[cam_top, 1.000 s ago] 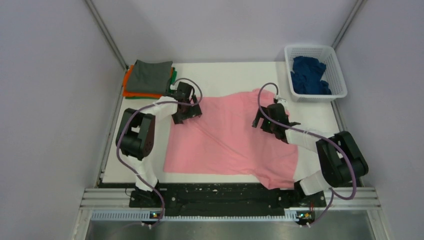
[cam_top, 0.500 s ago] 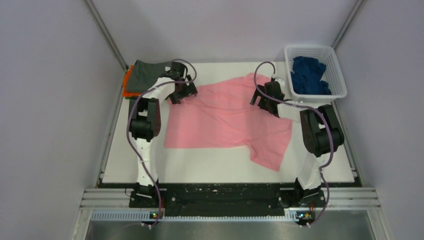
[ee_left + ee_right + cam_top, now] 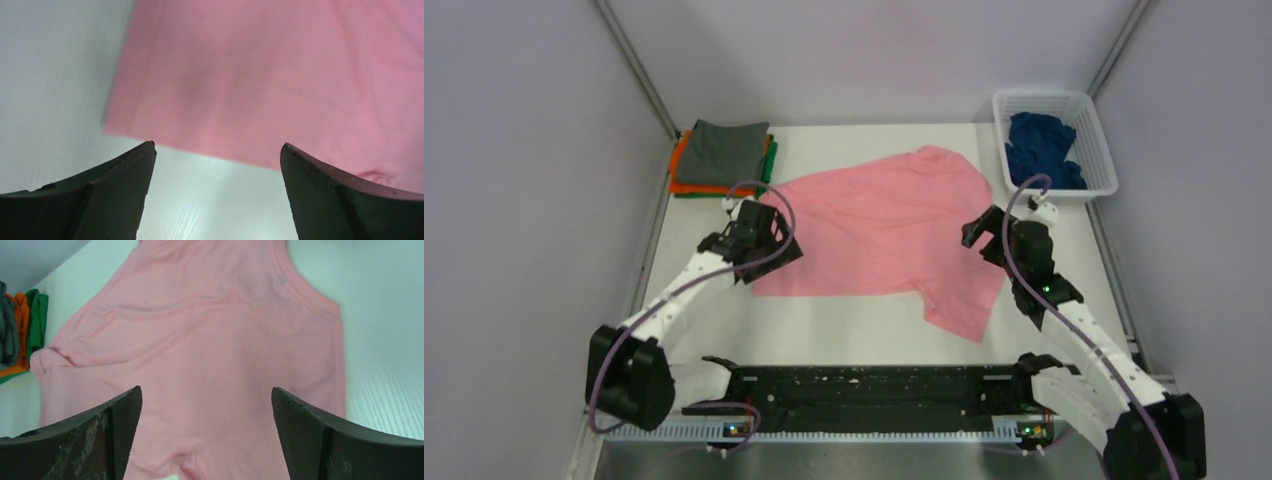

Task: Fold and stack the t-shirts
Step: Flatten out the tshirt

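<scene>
The shirt needs to be spread for folding, so my left gripper should next grab the light pink t-shirt's front corner [image 3: 756,292] [image 3: 113,128]. Another corner stays for my right gripper.
The light pink t-shirt [image 3: 884,225] lies spread on the white table, one part hanging toward the front right. It fills the left wrist view [image 3: 270,75] and the right wrist view [image 3: 200,355]. My left gripper [image 3: 769,250] is open and empty above the shirt's front left corner. My right gripper [image 3: 986,238] is open and empty above the shirt's right edge. A folded stack sits at the back left: grey t-shirt [image 3: 727,152] on top, orange t-shirt [image 3: 686,185] and green t-shirt [image 3: 770,160] beneath. The navy blue t-shirt [image 3: 1042,150] lies crumpled in the basket.
The white lattice basket [image 3: 1096,125] stands at the back right corner. Grey walls close in the table on three sides. A black rail [image 3: 874,385] runs along the near edge. The stack shows at the left of the right wrist view [image 3: 20,335].
Both grippers pushed the pink shirt toward the back with open fingers, then rose off it. The shirt now lies flat, shifted toward the back.
</scene>
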